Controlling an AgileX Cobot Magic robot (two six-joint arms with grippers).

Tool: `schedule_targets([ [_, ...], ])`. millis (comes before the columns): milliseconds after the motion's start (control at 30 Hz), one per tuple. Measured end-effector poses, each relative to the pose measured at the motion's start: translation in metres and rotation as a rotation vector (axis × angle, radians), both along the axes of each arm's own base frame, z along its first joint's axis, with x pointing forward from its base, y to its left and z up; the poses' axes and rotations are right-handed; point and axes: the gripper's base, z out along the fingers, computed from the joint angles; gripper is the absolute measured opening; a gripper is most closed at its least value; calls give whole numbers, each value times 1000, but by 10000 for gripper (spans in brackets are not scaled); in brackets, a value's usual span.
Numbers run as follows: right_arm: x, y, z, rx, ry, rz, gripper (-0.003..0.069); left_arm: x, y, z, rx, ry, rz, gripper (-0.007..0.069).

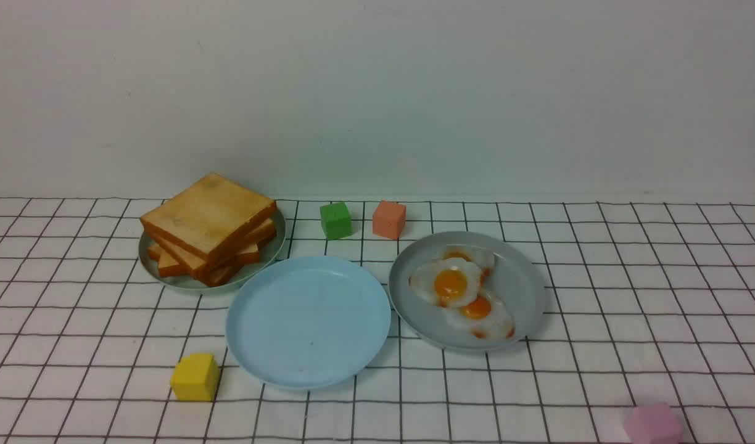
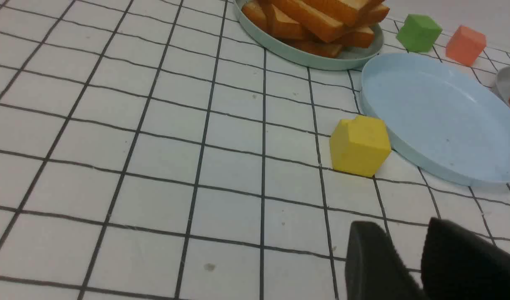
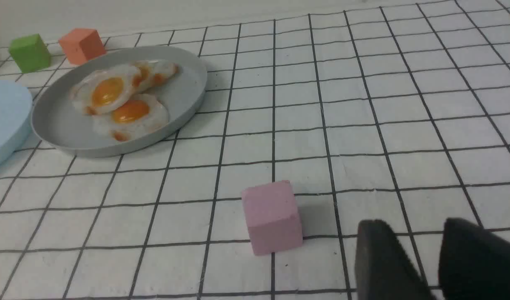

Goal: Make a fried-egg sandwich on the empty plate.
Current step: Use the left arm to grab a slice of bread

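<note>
The top toast slice has a side too broad (image 1: pixel 206 213) for the fingers. My left gripper should grab the slice by its thin crust edge (image 1: pixel 242 235) next.
The empty plate (image 1: pixel 308 320) is sky-blue and sits bare at the middle of the checked cloth; it also shows in the left wrist view (image 2: pixel 438 112). A pile of toast slices (image 1: pixel 208 225) rests on a pale green plate (image 1: pixel 277 245) to its left. Three fried eggs (image 1: pixel 449 283) lie on a grey plate (image 1: pixel 519 290) to its right. No fried-egg sandwich is in view. My left gripper (image 2: pixel 398 227) hovers open over bare cloth, short of a yellow cube. My right gripper (image 3: pixel 411 225) is open too, beside a pink cube. Neither arm shows in the front view.
A yellow cube (image 1: pixel 194 376) stands just left of the blue plate's near edge. Green (image 1: pixel 335 220) and orange (image 1: pixel 388 219) cubes stand behind the plates near the wall. A pink cube (image 1: pixel 652 424) sits at the near right edge.
</note>
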Motion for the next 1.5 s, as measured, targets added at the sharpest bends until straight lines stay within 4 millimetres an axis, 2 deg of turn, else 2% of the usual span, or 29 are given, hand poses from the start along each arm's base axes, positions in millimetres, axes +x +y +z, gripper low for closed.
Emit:
schedule_targets([
  [633,0,0,0,0,0,0,239,0,0,0,0,0,0,216],
  [733,0,0,0,0,0,0,239,1,0,4,-12,-41,5,218],
  [1000,0,0,0,0,0,0,239,5,2,32,-497,-307,93,218],
  [1167,0,0,0,0,0,0,239,4,10,44,-716,-440,155,221],
  [1400,0,0,0,0,0,0,239,4,7,43,-774,-392,146,213],
  [1500,0,0,0,0,0,0,239,8,-1,55,-668,-254,90,129],
])
